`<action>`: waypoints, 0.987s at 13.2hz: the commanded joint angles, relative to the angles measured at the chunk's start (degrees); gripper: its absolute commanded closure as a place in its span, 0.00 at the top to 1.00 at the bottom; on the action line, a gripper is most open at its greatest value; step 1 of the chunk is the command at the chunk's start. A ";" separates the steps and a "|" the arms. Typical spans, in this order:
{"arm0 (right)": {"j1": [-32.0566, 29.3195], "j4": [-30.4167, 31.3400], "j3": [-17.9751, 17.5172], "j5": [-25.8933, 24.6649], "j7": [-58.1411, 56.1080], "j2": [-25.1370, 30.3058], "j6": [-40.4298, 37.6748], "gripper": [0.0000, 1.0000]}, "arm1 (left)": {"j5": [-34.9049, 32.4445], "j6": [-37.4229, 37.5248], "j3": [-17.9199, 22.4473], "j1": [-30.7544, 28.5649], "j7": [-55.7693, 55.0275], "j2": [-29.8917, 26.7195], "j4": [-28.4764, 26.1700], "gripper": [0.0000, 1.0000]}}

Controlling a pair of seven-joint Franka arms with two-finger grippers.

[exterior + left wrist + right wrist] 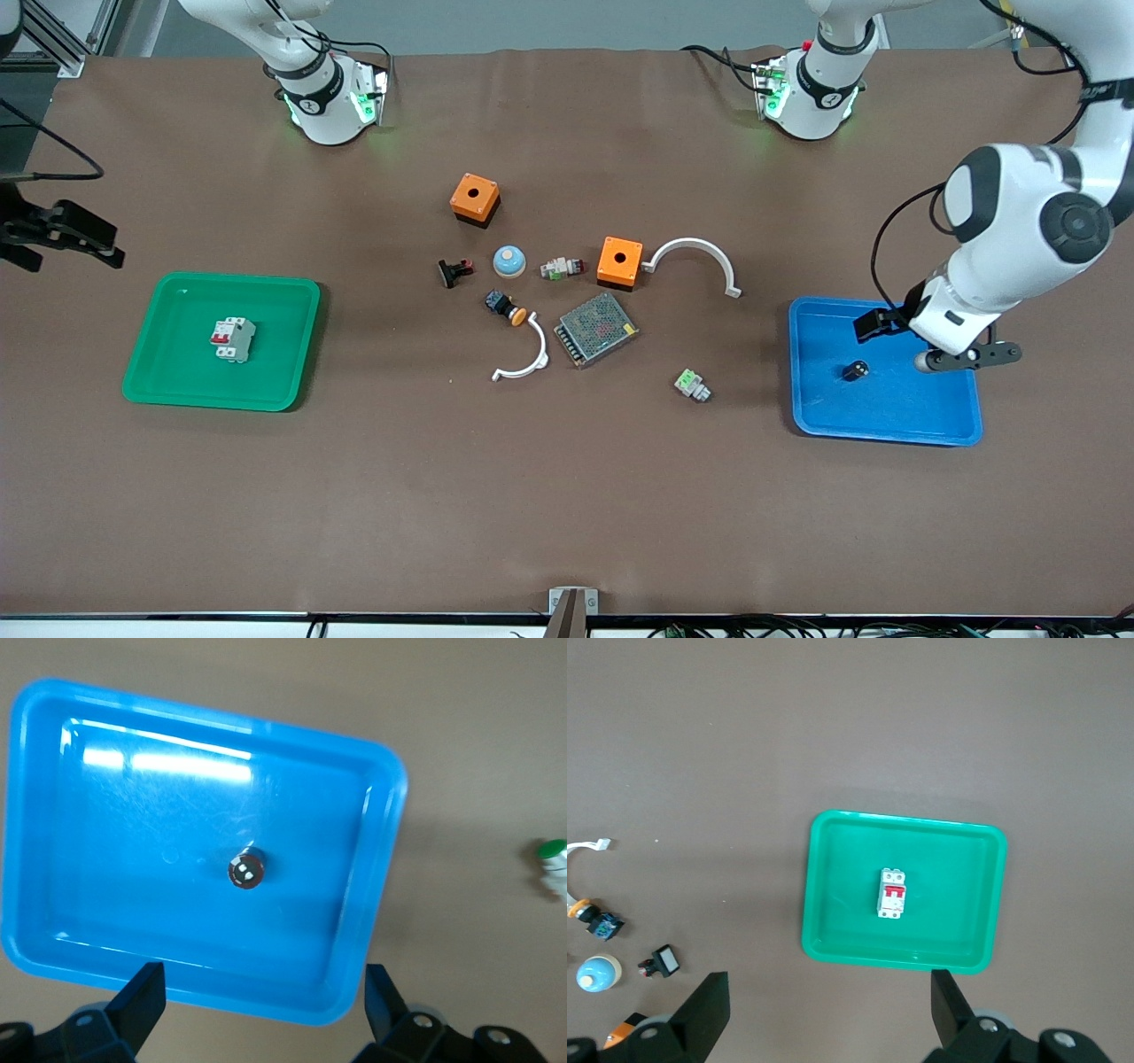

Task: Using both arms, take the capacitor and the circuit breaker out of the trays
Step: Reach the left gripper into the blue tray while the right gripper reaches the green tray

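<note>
The capacitor has to come out of the blue tray, so my left gripper needs to grab it by its terminal end [857, 369] [246, 871] next.
The capacitor [855, 370], a tiny black cylinder, stands in the blue tray [886, 432] at the left arm's end of the table; the left wrist view shows its top [246, 872] in the middle of the tray [80, 833]. My left gripper [921, 342] hangs open and empty over that tray, apart from the capacitor. The breaker [233, 339], light grey with red levers, lies in the green tray [177, 377] at the right arm's end, and shows in the right wrist view [892, 893]. My right gripper [93, 244] is open, empty and high beside the green tray [842, 904].
Mid-table lie two orange boxes [475, 198] [619, 260], a blue dome [509, 260], a black-and-red clip [454, 271], an orange-capped push-button [505, 307], a mesh power supply [595, 329], two white arcs [695, 257] [525, 359] and a green-and-white button part [692, 384].
</note>
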State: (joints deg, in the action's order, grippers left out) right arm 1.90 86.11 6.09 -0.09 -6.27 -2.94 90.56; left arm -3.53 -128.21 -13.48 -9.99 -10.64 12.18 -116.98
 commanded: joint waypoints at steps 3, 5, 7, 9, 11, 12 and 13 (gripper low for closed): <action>-4.17 6.67 -0.46 -0.87 -1.29 -1.71 4.15 1.00 | -10.09 -6.08 -0.32 -0.90 -5.51 6.09 -0.09 0.93; -6.11 13.08 -0.38 -1.05 -4.25 -1.72 9.43 1.00 | -9.66 -6.08 -0.41 -1.08 -7.62 8.72 0.17 0.90; -7.95 20.37 -0.46 -1.05 -7.78 -1.63 16.45 1.00 | -9.56 -6.52 -0.41 -1.17 -8.95 11.36 1.57 0.90; -8.75 26.97 -0.47 -1.05 -8.32 -1.63 23.65 1.00 | -9.48 -6.52 -0.41 -2.04 -8.95 13.12 2.98 0.88; -8.75 32.69 -0.47 -1.05 -8.32 -1.63 28.94 1.00 | -9.39 -6.52 -0.41 -1.96 -8.95 15.06 4.65 0.86; -8.84 35.15 -0.47 -0.96 -8.32 -1.63 31.40 1.00 | -9.39 -6.52 -0.41 -1.87 -8.95 15.85 5.36 0.84; -8.84 37.35 -0.47 -0.96 -8.32 -1.63 34.12 1.00 | -9.39 -6.61 -0.41 -1.87 -9.04 16.29 5.62 0.83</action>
State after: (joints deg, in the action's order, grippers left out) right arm -6.25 117.85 6.33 -0.28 -14.10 -6.77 120.39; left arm -12.32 -134.79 -13.46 -11.69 -18.84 26.75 -113.35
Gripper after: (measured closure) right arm 0.000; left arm 0.150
